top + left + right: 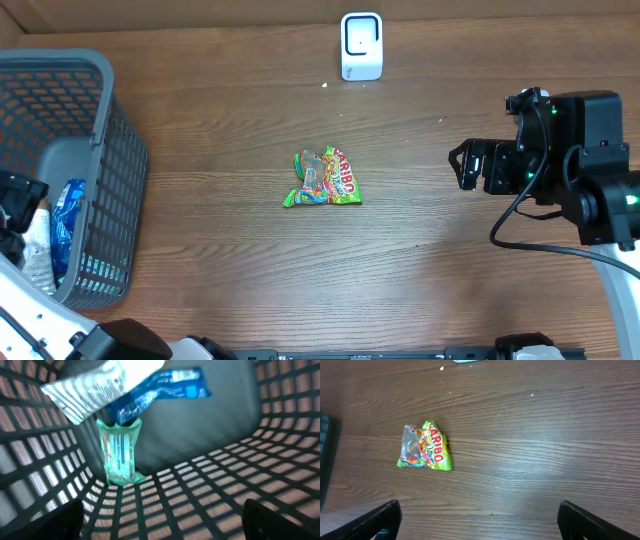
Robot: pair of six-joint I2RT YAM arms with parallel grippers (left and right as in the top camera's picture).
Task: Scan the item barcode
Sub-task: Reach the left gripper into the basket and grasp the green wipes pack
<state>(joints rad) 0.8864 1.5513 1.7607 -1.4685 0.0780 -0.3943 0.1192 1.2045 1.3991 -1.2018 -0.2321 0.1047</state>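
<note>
I need to lay the green packet (120,452) flat for barcode scanning, so next my left gripper has to grab it by its long side edges and leave its printed side uncovered.
A white barcode scanner (361,45) stands at the back of the table. A green Haribo sweets bag (325,179) (425,448) lies flat at mid-table. My left gripper (22,200) (162,520) hangs inside the grey mesh basket (120,160), open, with nothing between its fingers. In front of it lean a green packet (120,452), a blue packet (160,390) and a white printed packet (97,387), all apart from the fingers. My right gripper (462,165) (480,520) hovers open above bare wood, to the right of the Haribo bag.
The basket's mesh walls (210,490) close in around the left gripper on all sides. The blue packet (68,215) shows through the basket's open top. The table is dark wood (535,450). The right arm's body (580,160) fills the right edge.
</note>
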